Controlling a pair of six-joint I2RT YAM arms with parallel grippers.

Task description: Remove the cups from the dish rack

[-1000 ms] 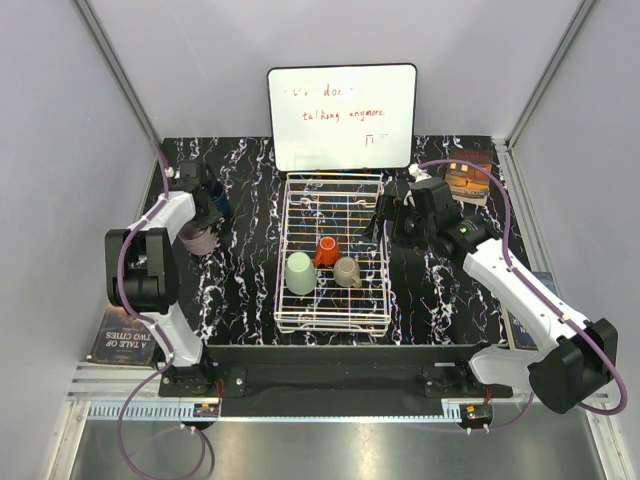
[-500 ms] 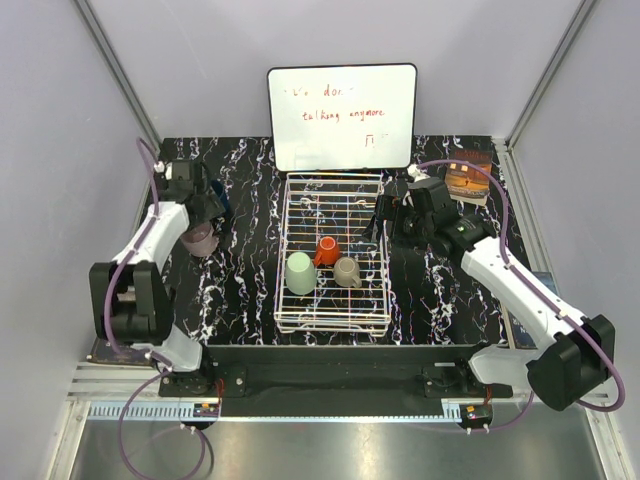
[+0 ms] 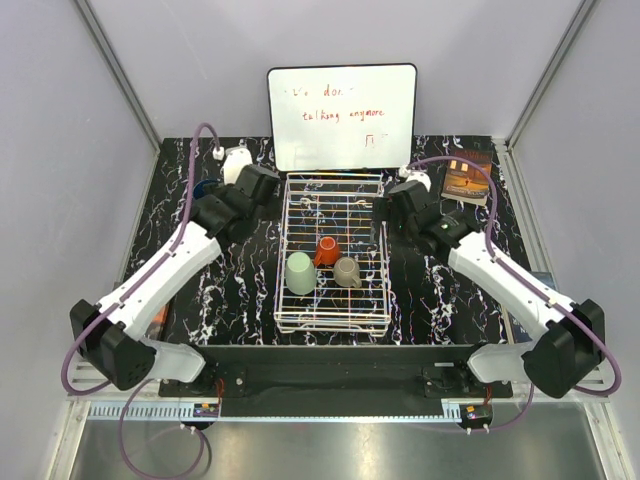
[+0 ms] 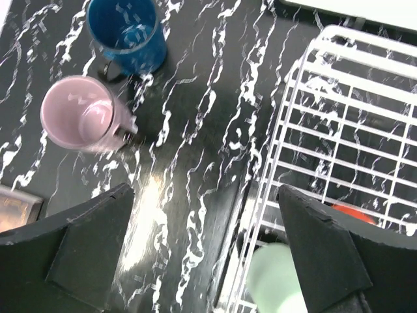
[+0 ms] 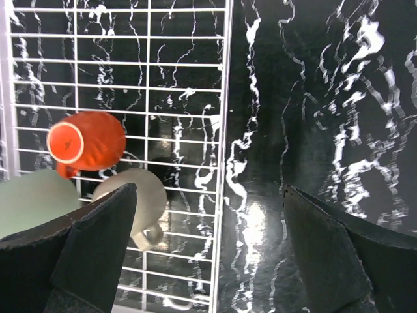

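Observation:
My left gripper grabs the mint cup across its base end (image 3: 301,284) (image 4: 290,301) next, leaving the cup's rim end free to hand over to my right gripper.
The white wire dish rack (image 3: 283,250) stands mid-table. In it lie the mint cup (image 3: 300,272), the orange-red cup (image 3: 326,251) and the taupe cup (image 3: 346,271). In the left wrist view the dark blue cup (image 4: 127,32) and the pink cup (image 4: 81,120) stand upright on the table, left of the rack (image 4: 352,98). My left gripper (image 4: 205,195) hangs open and empty above the rack's left rim, near its far-left corner (image 3: 262,185). My right gripper (image 5: 210,195) is open and empty over the rack's right rim (image 5: 225,130), right of the orange-red cup (image 5: 88,143) and the taupe cup (image 5: 140,202).
A whiteboard (image 3: 342,117) with red writing leans at the back, behind the rack. A book (image 3: 467,180) lies at the back right corner. Another book's corner (image 4: 16,205) shows by the pink cup. Black marbled tabletop lies on both sides of the rack.
My left gripper opened and let go of the pink cup on the table at the left. It then swung right toward the rack's far-left corner. The right gripper shifted slightly back.

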